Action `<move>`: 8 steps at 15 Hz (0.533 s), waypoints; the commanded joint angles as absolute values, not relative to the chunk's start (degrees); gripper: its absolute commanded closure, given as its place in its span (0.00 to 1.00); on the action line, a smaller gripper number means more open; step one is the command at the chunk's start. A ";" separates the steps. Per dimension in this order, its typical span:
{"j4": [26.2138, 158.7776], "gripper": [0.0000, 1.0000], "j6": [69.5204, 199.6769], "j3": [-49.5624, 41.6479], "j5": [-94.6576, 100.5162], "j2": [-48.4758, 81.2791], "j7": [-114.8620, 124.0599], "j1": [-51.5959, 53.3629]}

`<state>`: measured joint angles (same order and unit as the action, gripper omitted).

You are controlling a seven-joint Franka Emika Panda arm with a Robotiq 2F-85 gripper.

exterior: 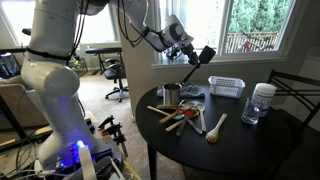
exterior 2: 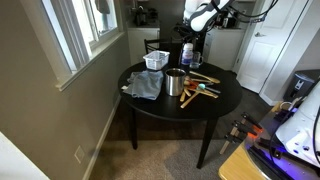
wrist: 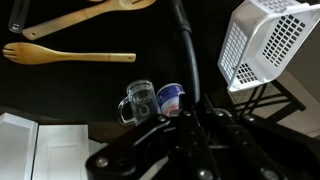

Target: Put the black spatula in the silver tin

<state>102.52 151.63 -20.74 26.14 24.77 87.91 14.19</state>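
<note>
The handle's lower end still hangs outside the silver tin's rim, so it's too early to let go of the black spatula. I should lower my gripper about 10 cm first, until the handle enters the tin.
My gripper (exterior: 192, 52) is shut on the black spatula (exterior: 206, 55) and holds it in the air above the round black table (exterior: 250, 140). The spatula's flat head points up and away, and its thin handle slants down toward the silver tin (exterior: 172, 95). The tin stands upright on the table near the grey cloth, and it also shows in an exterior view (exterior 2: 176, 82), below the gripper (exterior 2: 193, 32). In the wrist view the spatula's dark handle (wrist: 183, 45) runs up from between the fingers (wrist: 195, 118). The tin is out of the wrist view.
A white slatted basket (exterior: 227, 87) (wrist: 265, 40) and a white tub with a blue label (exterior: 262, 100) stand on the table. Wooden spoons (exterior: 190, 122) (wrist: 70, 57) lie beside the tin. A grey cloth (exterior 2: 145, 85) lies near the tin. A glass mug (wrist: 140, 100) shows in the wrist view.
</note>
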 commanded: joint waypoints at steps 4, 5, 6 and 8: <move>107.64 0.92 153.25 -20.25 35.80 21.58 95.71 16.54; 108.33 0.92 153.99 -20.07 37.39 21.51 97.15 16.77; 108.68 0.92 154.17 -19.67 38.61 21.47 97.98 16.73; 109.94 0.92 154.99 -18.98 41.48 21.37 100.03 16.85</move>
<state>105.77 152.36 -19.78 36.91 23.96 96.17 16.83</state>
